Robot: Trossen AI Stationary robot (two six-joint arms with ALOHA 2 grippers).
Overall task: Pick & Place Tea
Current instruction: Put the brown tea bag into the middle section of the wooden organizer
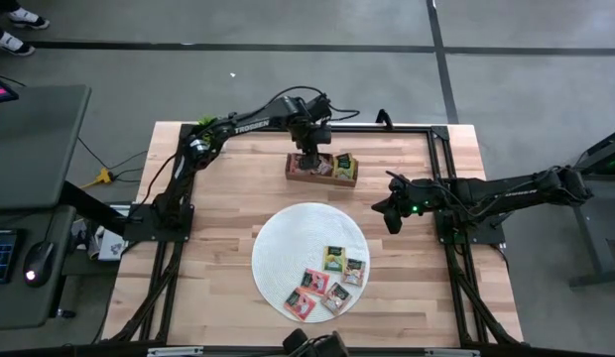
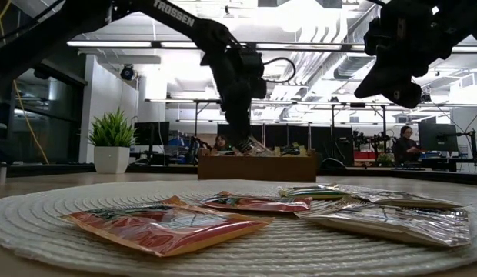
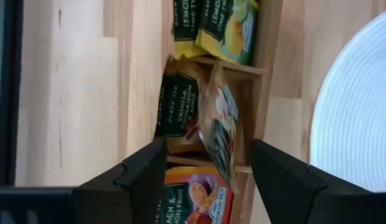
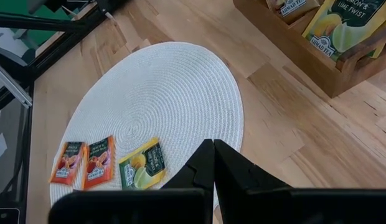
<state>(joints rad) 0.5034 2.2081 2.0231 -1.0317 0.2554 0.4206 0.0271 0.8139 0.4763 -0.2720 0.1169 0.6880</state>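
Note:
The tilted packet's raised end (image 3: pixel 229 171) reaches up between both fingers over the wooden tray, so it is now time for my left gripper to close on the tilted packet.
Several tea packets (image 1: pixel 327 280) lie flat on the round white mat (image 1: pixel 283 238), toward its near right part; in the low view a red one (image 2: pixel 165 223) lies nearest. More packets stand in the brown wooden tray (image 1: pixel 322 169): yellow ones (image 3: pixel 227 25), a dark one (image 3: pixel 177 102), a red one (image 3: pixel 196 199). One packet (image 3: pixel 221 134) leans tilted in the middle compartment. My left gripper (image 3: pixel 208 180) hangs open just above that compartment, a finger on either side of the tilted packet. My right gripper (image 4: pixel 213 168) is shut, raised over the bare wood right of the mat (image 1: pixel 392 210).
The tray sits at the table's far middle, the mat in front of it. Bare wood (image 1: pixel 218 248) lies left of the mat and between mat and tray. A black frame runs round the table edges (image 1: pixel 441 149). A potted plant (image 2: pixel 111 142) and people show in the room behind.

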